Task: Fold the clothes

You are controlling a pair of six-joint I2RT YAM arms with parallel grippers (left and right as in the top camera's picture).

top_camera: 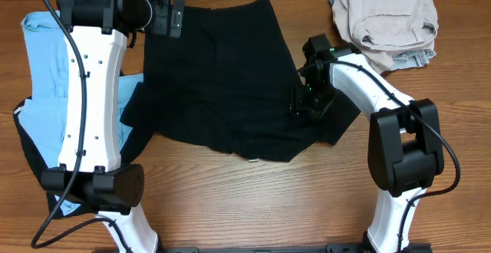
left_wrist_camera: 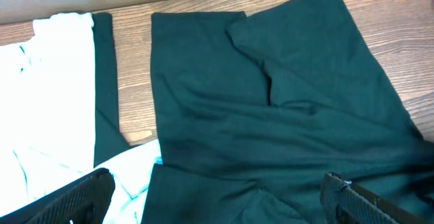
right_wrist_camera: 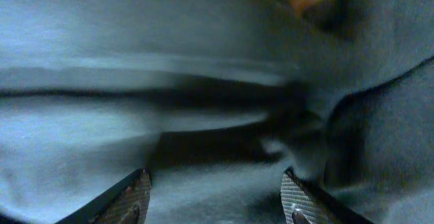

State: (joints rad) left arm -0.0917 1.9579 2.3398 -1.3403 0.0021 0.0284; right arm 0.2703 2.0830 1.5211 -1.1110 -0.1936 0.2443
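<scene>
Next, my left gripper grabs the black T-shirt's edge beside the light-blue T-shirt point(top_camera: 42, 69), opposite my right gripper, to spread the black T-shirt for folding.
A plain black T-shirt point(top_camera: 222, 77) lies spread and creased across the middle of the table, a small white label point(top_camera: 252, 159) at its near edge. It fills the right wrist view point(right_wrist_camera: 169, 68) and part of the left wrist view point(left_wrist_camera: 285, 115). A light-blue T-shirt point(top_camera: 42, 69) lies at the left, under the left arm, and shows pale in the left wrist view point(left_wrist_camera: 47, 88). My left gripper point(left_wrist_camera: 217, 193) is open above the black shirt's far left part. My right gripper point(right_wrist_camera: 213, 197) is partly closed, low over the shirt's right edge point(top_camera: 307, 103), with fabric between its fingers.
A beige garment point(top_camera: 387, 15) lies bunched at the far right corner. More dark fabric point(top_camera: 31, 157) lies under the light-blue shirt at the left edge. Bare wood table point(top_camera: 268, 199) shows along the near side.
</scene>
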